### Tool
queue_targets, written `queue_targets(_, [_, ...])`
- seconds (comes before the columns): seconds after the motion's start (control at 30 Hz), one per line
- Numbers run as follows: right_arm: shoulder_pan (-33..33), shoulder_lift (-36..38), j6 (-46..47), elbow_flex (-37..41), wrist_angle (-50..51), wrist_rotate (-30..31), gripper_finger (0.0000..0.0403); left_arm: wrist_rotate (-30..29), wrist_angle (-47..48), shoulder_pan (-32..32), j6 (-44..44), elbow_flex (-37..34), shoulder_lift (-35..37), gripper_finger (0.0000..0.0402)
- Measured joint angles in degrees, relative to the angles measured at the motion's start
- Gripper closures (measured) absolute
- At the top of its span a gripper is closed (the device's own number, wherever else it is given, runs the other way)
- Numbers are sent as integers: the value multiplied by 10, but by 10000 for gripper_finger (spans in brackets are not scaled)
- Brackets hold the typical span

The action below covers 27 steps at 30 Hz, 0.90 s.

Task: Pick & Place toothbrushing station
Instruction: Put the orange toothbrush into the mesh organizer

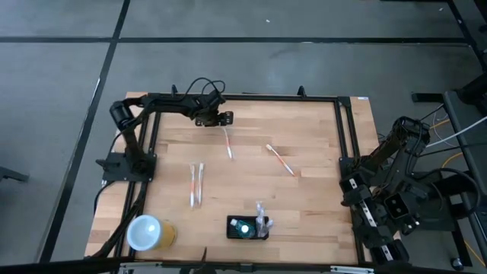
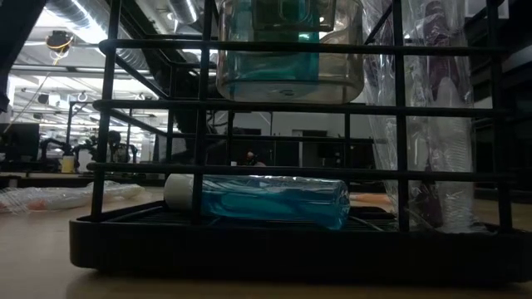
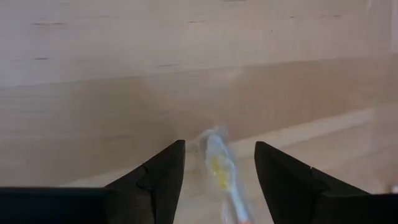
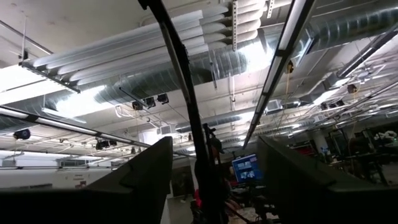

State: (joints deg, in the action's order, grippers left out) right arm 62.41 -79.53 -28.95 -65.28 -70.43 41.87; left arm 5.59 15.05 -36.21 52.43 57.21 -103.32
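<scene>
My left gripper takes hold of the wrapped toothbrush by its bristle end [image 3: 219, 167] next, to bring the toothbrush to the toothbrushing station.
The toothbrushing station [image 1: 247, 227], a small black holder box, stands on the wooden table near its front edge. In the low view the station [image 2: 274, 241] fills the picture, with a blue bottle [image 2: 258, 199] lying in it. My left gripper [image 1: 223, 118] is at the table's far side, pointing down and open. Its fingers stand on either side of one end of a wrapped toothbrush [image 3: 219, 169] without touching it. That toothbrush [image 1: 227, 143] lies flat on the table. My right gripper [image 4: 214, 143] is open and points up at the ceiling, off the table's right edge.
A second wrapped toothbrush [image 1: 280, 160] lies right of centre, and two more [image 1: 196, 184] lie side by side left of centre. A yellow cup with a white top [image 1: 148, 232] stands at the near left corner. A black frame [image 1: 342, 137] edges the table.
</scene>
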Motion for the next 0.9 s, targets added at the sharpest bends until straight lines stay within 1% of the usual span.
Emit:
queue_targets(0.13, [-6,0,2,0,-5,8,168,12,-6,-8,11,3,-21,221])
queue_targets(0.2, [-9,0,6,0,-5,8,168,24,-2,-13,-12,3,-25,244])
queue_targets(0.27, [-11,0,11,0,-5,8,168,28,-1,-15,-38,2,-23,290])
queue_targets(0.33, [-14,-2,11,0,-5,8,168,27,0,-15,-64,-1,-14,353])
queue_targets(0.37, [-15,-2,11,0,-5,8,168,29,-2,-15,-74,-2,-9,376])
queue_targets(0.4, [-15,-2,11,0,-5,8,168,33,-5,-14,-81,-2,0,386])
queue_targets(0.47, [-15,-2,11,0,-5,8,168,58,-15,-10,-95,-1,30,396])
queue_targets(0.5, [-15,-3,11,0,-5,8,168,70,-16,-4,-100,-1,46,398])
queue_targets(0.57, [-15,-5,11,0,-3,8,168,71,-14,18,-106,-1,86,399])
queue_targets(0.67, [-15,-6,13,0,-4,3,168,64,-11,77,-115,0,171,399])
queue_targets(0.73, [-13,-8,15,0,-2,-11,168,33,-2,136,-108,0,230,399])
queue_targets(0.83, [-11,-8,14,0,-1,-23,168,-49,0,261,-76,0,302,399])
queue_targets(0.9, [-11,-8,13,0,1,-26,168,-136,-9,362,-56,0,337,400])
